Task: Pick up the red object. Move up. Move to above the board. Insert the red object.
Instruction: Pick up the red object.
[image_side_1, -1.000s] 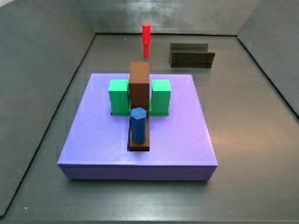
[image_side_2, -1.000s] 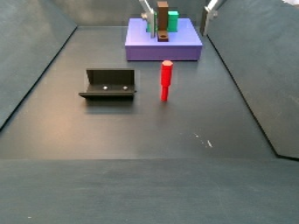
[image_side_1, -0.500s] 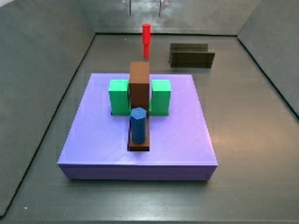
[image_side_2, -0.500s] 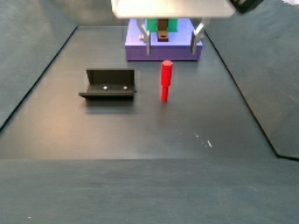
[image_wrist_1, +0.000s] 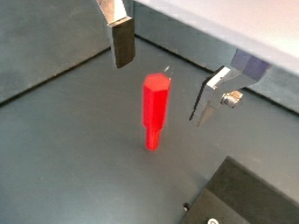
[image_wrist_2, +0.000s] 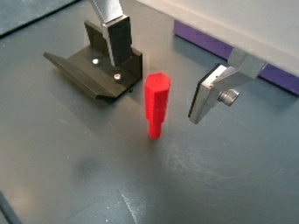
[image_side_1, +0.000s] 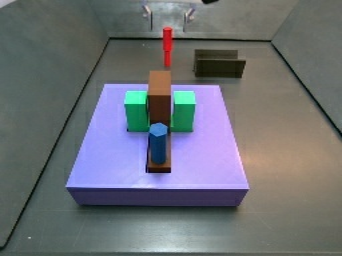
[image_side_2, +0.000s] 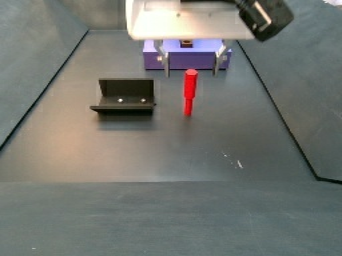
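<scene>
My gripper picks up the red object by its thick body (image_side_1: 167, 41) next, leaving its narrow tip free to enter the board.
The red object (image_side_1: 167, 45) is a thin red peg standing upright on the dark floor, also seen in a side view (image_side_2: 190, 92) and in both wrist views (image_wrist_1: 155, 109) (image_wrist_2: 156, 105). My gripper (image_side_2: 190, 58) hangs open just above it, one finger on each side of its top and nothing held; it also shows in both wrist views (image_wrist_1: 163, 74) (image_wrist_2: 163, 70). The board (image_side_1: 160, 105) is a brown plank on a purple platform (image_side_1: 201, 165), flanked by two green blocks (image_side_1: 136, 110), with a blue peg (image_side_1: 158, 143) in its near end.
The fixture (image_side_2: 124, 97), a dark L-shaped bracket, stands on the floor beside the red object and shows in a wrist view (image_wrist_2: 84, 68). Grey walls enclose the floor (image_side_2: 160, 170).
My gripper has come down and away from the platform, to stand over the red object. The red object, board and fixture have not moved.
</scene>
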